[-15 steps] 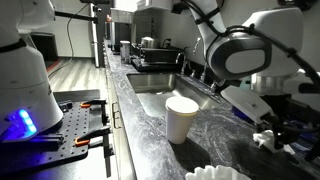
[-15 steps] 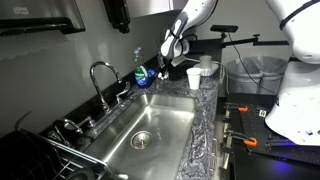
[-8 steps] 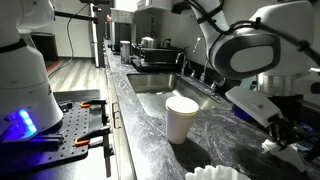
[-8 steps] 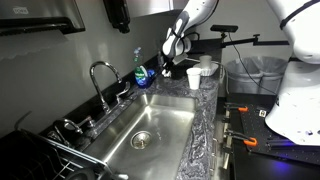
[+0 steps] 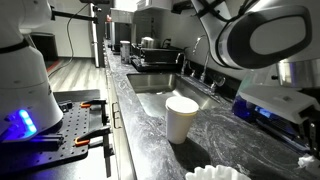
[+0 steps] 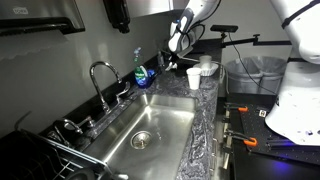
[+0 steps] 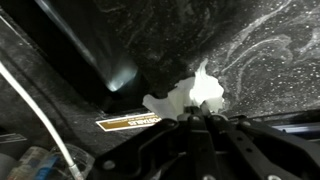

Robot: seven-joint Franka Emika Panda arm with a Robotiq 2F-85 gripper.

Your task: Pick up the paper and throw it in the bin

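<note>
I need to move the paper over the bin before my gripper lets go of it, because the paper is hanging over the counter beside the black bin (image 7: 92,52).
In the wrist view my gripper (image 7: 200,116) is shut on the paper (image 7: 190,95), a small crumpled white wad sticking out past the fingertips above the dark speckled counter (image 7: 270,40). In an exterior view the gripper (image 6: 178,47) hangs above the counter's far end, behind the white cup (image 6: 193,78). The bin (image 6: 252,76) stands on the floor to the right of the counter. In an exterior view the arm (image 5: 270,40) fills the upper right, and its fingertips lie at the frame's edge.
A white cup (image 5: 181,118) stands on the counter near the sink (image 6: 150,125). A white pleated round item (image 5: 215,173) lies at the counter's near edge. A faucet (image 6: 100,75) and a soap bottle (image 6: 140,72) stand along the back wall.
The jaws have closed on the paper. The arm has risen from the counter with the wad in its grip.
</note>
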